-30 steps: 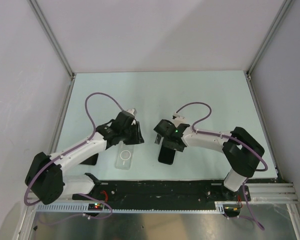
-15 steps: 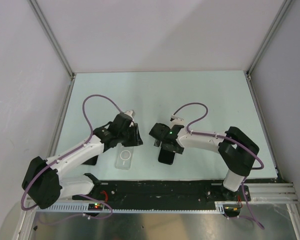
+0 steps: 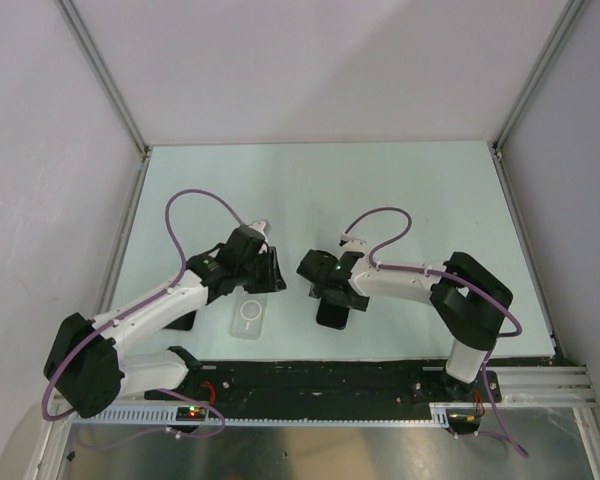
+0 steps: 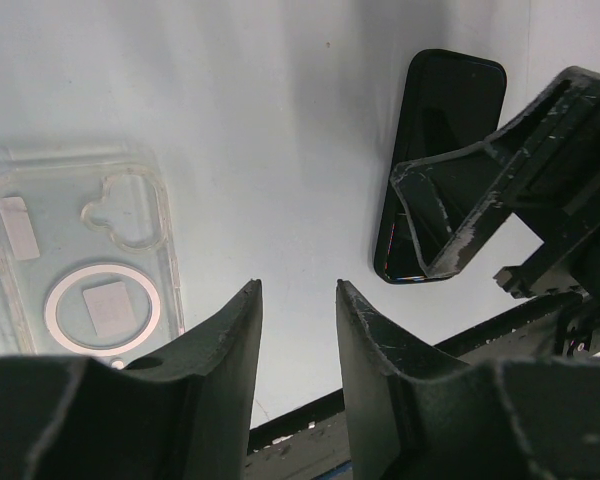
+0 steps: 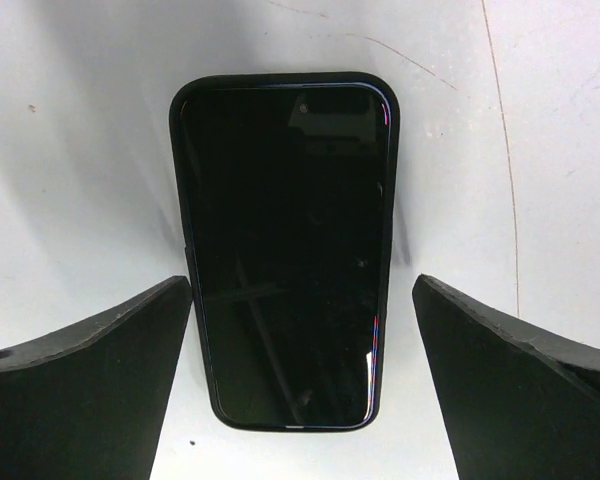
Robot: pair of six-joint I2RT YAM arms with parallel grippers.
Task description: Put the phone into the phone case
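Note:
The short ends of the phone [image 3: 332, 313] need to stay free to go into the case, so the robot's right gripper will grab the phone by its long side edges next.
The phone [image 3: 332, 313] lies flat and screen up on the table, near the front edge. In the right wrist view the phone [image 5: 285, 250] lies between my right gripper's [image 5: 302, 290] wide-open fingers, which straddle it without touching. The clear phone case [image 3: 250, 317], with a white ring on its back, lies flat to the phone's left. My left gripper [image 3: 267, 277] hovers just behind the case, open and empty. In the left wrist view [image 4: 298, 290] the case [image 4: 80, 260] is on the left and the phone [image 4: 442, 120] is on the right, under the right gripper's fingers [image 4: 480, 210].
A black rail [image 3: 330, 375] runs along the table's near edge, close to the phone and case. Grey walls with metal posts [image 3: 130, 140] enclose the table on three sides. The two grippers are about a hand's width apart.
My right gripper has shifted slightly left and toward the phone. My left arm drew in a little early on, then stayed still. The phone and case have not moved.

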